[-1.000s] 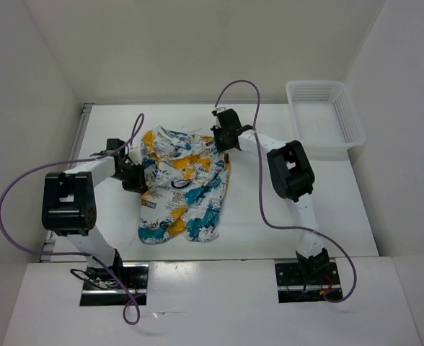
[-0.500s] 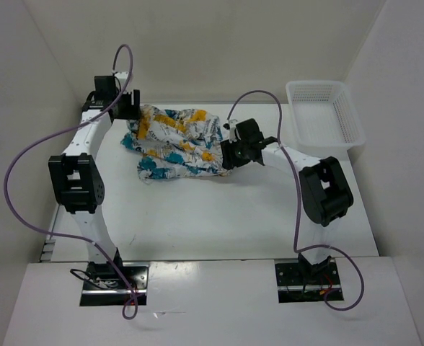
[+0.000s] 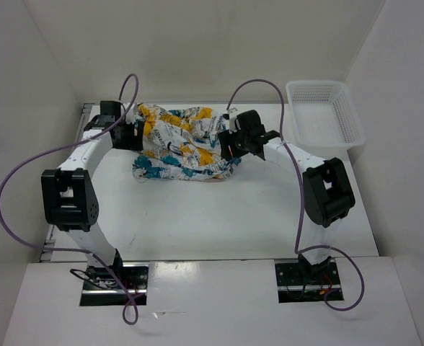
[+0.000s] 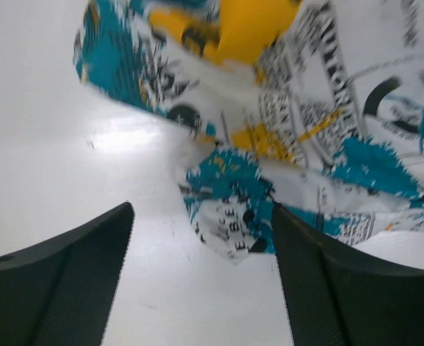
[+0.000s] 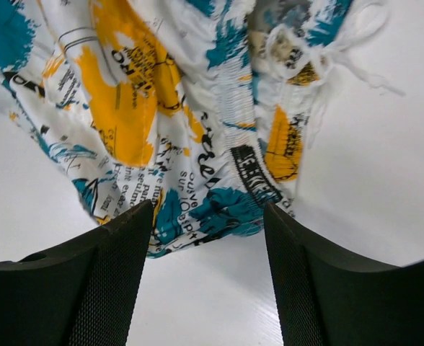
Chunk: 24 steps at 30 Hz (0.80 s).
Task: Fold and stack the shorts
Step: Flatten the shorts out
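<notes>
My right gripper is to grab the waistband edge next, opposite my left gripper's corner, to spread the shorts (image 3: pixel 183 144) for folding.
The shorts (image 3: pixel 183 144) lie crumpled crosswise at the back middle of the table, white with teal, yellow-orange and black print. My left gripper (image 3: pixel 134 135) is at their left end and stands open. In the left wrist view a teal-printed corner of the shorts (image 4: pixel 230 227) lies on the table just beyond the open left gripper (image 4: pixel 201 209), touching neither finger. My right gripper (image 3: pixel 226 146) is at their right end, also open. In the right wrist view the waistband edge of the shorts (image 5: pixel 161 108) lies just ahead of the empty right gripper (image 5: pixel 207 209).
A white mesh basket (image 3: pixel 342 126) stands at the back right corner. White walls close the table on the left, back and right. Purple cables loop above both arms. Bare table (image 3: pixel 212 216) stretches between the shorts and the arm bases.
Both grippers have opened and let the shorts go. The shorts moved from the table's middle to the back and now lie sideways. The left arm moved back toward the back left corner.
</notes>
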Available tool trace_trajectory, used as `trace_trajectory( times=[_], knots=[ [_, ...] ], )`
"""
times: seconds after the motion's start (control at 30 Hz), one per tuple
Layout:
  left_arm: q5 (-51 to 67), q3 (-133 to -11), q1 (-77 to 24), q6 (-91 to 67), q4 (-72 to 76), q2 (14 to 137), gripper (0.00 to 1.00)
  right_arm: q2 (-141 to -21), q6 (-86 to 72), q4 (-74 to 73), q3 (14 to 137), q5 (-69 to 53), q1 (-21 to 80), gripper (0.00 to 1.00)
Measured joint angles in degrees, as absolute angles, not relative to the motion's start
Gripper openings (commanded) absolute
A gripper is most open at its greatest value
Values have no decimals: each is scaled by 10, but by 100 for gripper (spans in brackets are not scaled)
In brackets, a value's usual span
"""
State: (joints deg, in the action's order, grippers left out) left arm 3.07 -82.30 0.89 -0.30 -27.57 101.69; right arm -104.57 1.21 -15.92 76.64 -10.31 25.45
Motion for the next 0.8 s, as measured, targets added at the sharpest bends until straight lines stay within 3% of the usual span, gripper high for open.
trace_trajectory(
  times=[0.1, 0.23, 0.5, 0.8],
  knots=[
    [32, -767, 19, -3, -286, 986, 79, -1046, 19, -158, 776, -83, 253, 66],
    [58, -710, 17, -1, -292, 976, 87, -1062, 26, -156, 790, -88, 248, 78],
    [76, -683, 15, -2, -292, 987, 94, -1154, 28, -148, 804, -76, 245, 79],
    [60, -683, 22, 1, -245, 1062, 93, -1157, 12, -139, 791, -46, 244, 74]
  ],
)
